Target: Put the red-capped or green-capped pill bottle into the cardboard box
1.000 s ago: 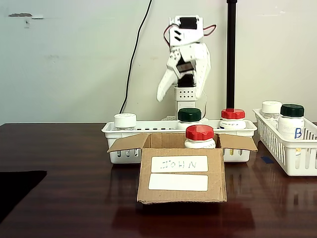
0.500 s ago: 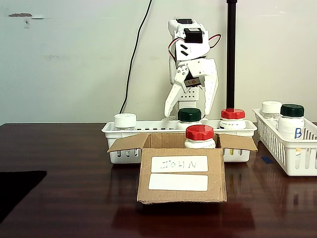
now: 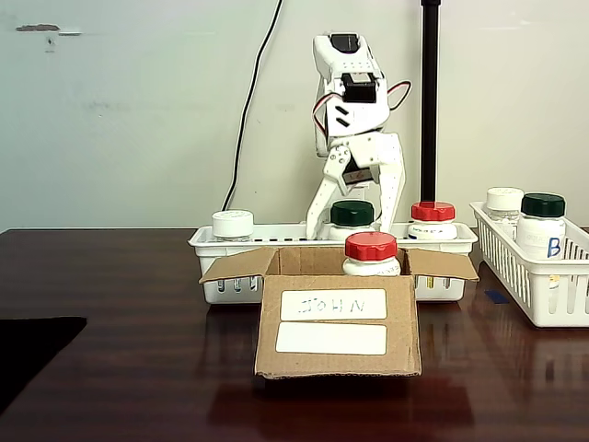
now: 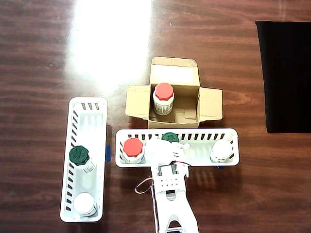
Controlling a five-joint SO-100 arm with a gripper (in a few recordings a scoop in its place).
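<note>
The green-capped pill bottle needs to go into the cardboard box (image 3: pixel 336 354), so my gripper should next grab the bottle by its body, just below the cap (image 3: pixel 352 212).
The cardboard box (image 3: pixel 336 354) (image 4: pixel 211 104) stands open at the table's middle, and a red-capped pill bottle (image 3: pixel 371 253) (image 4: pixel 164 97) stands upright inside it. Behind the box, a long white basket (image 3: pixel 210 247) (image 4: pixel 194 162) holds a green-capped pill bottle (image 3: pixel 352 215) (image 4: pixel 170 137), another red-capped bottle (image 3: pixel 433 219) (image 4: pixel 132 148) and a white-capped bottle (image 3: pixel 232 224) (image 4: pixel 221 150). My white gripper (image 3: pixel 355 219) (image 4: pixel 167 145) hangs open over the green-capped bottle, one finger on each side of its cap. From overhead, the gripper hides most of that bottle.
A second white basket (image 3: pixel 552 299) (image 4: pixel 92 104) at the right of the fixed view holds a green-capped bottle (image 3: pixel 543 226) (image 4: pixel 79 156) marked B and a white-capped one (image 3: pixel 504 201) (image 4: pixel 85 204). A black mat (image 4: pixel 286 73) lies at the table's edge. A black pole (image 3: pixel 429 101) rises behind the arm.
The gripper has turned and come down from above the long basket, and its open fingers now straddle the green-capped bottle. The bottles and the box have not moved.
</note>
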